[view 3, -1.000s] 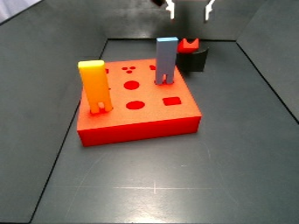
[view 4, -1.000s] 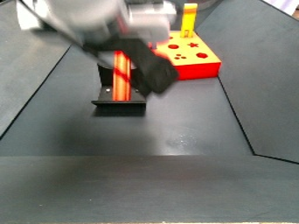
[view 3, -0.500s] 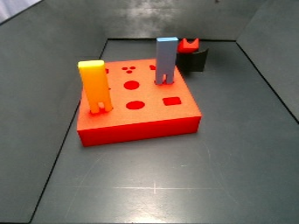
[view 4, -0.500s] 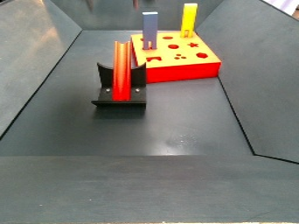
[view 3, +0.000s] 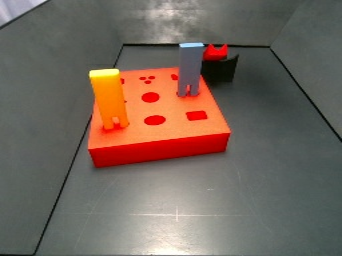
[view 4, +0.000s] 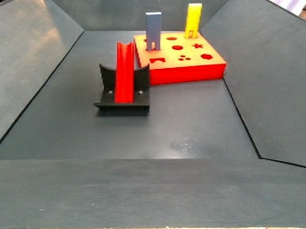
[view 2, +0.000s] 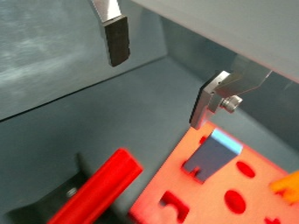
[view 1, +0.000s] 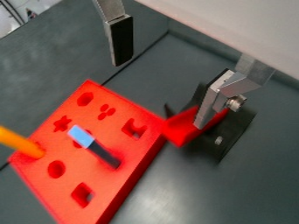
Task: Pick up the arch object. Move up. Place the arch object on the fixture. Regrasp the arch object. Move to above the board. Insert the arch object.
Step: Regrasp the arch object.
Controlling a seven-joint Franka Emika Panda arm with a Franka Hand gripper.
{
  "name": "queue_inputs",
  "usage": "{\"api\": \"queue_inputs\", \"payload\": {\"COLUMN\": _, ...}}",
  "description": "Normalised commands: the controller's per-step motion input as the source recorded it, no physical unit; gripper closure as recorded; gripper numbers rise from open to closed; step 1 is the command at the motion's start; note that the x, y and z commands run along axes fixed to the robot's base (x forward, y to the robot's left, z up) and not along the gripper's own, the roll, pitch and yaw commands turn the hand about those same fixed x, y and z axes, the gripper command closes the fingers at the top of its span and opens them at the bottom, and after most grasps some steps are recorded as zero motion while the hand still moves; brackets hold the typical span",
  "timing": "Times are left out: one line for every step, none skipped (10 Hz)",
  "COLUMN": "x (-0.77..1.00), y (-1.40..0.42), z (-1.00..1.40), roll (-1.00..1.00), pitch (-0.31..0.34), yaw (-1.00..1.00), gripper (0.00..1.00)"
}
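Note:
The gripper grabs the arch object by its notched end next, to lift it off the fixture and insert it into the board.
The red arch object rests on the dark fixture, leaning against its upright part; in a side view only its top shows above the fixture. The red-orange board lies beside it with holes in its top. My gripper is high above both, open, with nothing between its fingers. Both wrist views show the arch object far below the gripper. Neither side view shows the gripper.
A yellow-orange block and a blue-grey block stand upright in the board. Dark sloping walls enclose the floor on all sides. Open floor lies in front of the fixture.
The gripper, seen above the fixture a second ago, has risen out of both side views. The arch object stays on the fixture.

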Motion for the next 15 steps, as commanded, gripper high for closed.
{"api": "queue_inputs", "payload": {"x": -0.02, "y": -0.03, "z": 0.02, "roll": 1.0, "pitch": 0.015, "yaw": 0.03, "gripper": 0.0}}
{"api": "queue_inputs", "payload": {"x": -0.01, "y": -0.03, "z": 0.01, "roll": 1.0, "pitch": 0.012, "yaw": 0.04, "gripper": 0.0}}
{"api": "queue_inputs", "payload": {"x": 0.0, "y": -0.02, "z": 0.01, "roll": 1.0, "pitch": 0.009, "yaw": 0.04, "gripper": 0.0}}
{"api": "queue_inputs", "payload": {"x": 0.01, "y": -0.02, "z": 0.01, "roll": 1.0, "pitch": 0.009, "yaw": 0.04, "gripper": 0.0}}
{"api": "queue_inputs", "payload": {"x": 0.01, "y": -0.02, "z": 0.01, "roll": 1.0, "pitch": 0.016, "yaw": 0.04, "gripper": 0.0}}
{"api": "queue_inputs", "payload": {"x": 0.01, "y": -0.02, "z": 0.01, "roll": 1.0, "pitch": 0.02, "yaw": 0.04, "gripper": 0.0}}
{"api": "queue_inputs", "payload": {"x": 0.02, "y": -0.02, "z": 0.0, "roll": 1.0, "pitch": 0.03, "yaw": 0.05, "gripper": 0.0}}
{"api": "queue_inputs", "payload": {"x": 0.03, "y": -0.02, "z": 0.0, "roll": 1.0, "pitch": 0.035, "yaw": 0.05, "gripper": 0.0}}
{"api": "queue_inputs", "payload": {"x": 0.05, "y": -0.03, "z": 0.0, "roll": 1.0, "pitch": 0.05, "yaw": 0.05, "gripper": 0.0}}
{"api": "queue_inputs", "payload": {"x": 0.06, "y": -0.03, "z": 0.0, "roll": 1.0, "pitch": 0.059, "yaw": 0.06, "gripper": 0.0}}
{"api": "queue_inputs", "payload": {"x": 0.07, "y": -0.03, "z": 0.0, "roll": 1.0, "pitch": 0.079, "yaw": 0.06, "gripper": 0.0}}
{"api": "queue_inputs", "payload": {"x": 0.08, "y": -0.04, "z": -0.01, "roll": 1.0, "pitch": 0.091, "yaw": 0.07, "gripper": 0.0}}
{"api": "queue_inputs", "payload": {"x": 0.09, "y": -0.04, "z": 0.0, "roll": 1.0, "pitch": 0.119, "yaw": 0.09, "gripper": 0.0}}
{"api": "queue_inputs", "payload": {"x": 0.1, "y": -0.05, "z": 0.0, "roll": 1.0, "pitch": 0.139, "yaw": 0.1, "gripper": 0.0}}
{"api": "queue_inputs", "payload": {"x": 0.09, "y": -0.05, "z": -0.01, "roll": 1.0, "pitch": 0.165, "yaw": 0.14, "gripper": 0.0}}
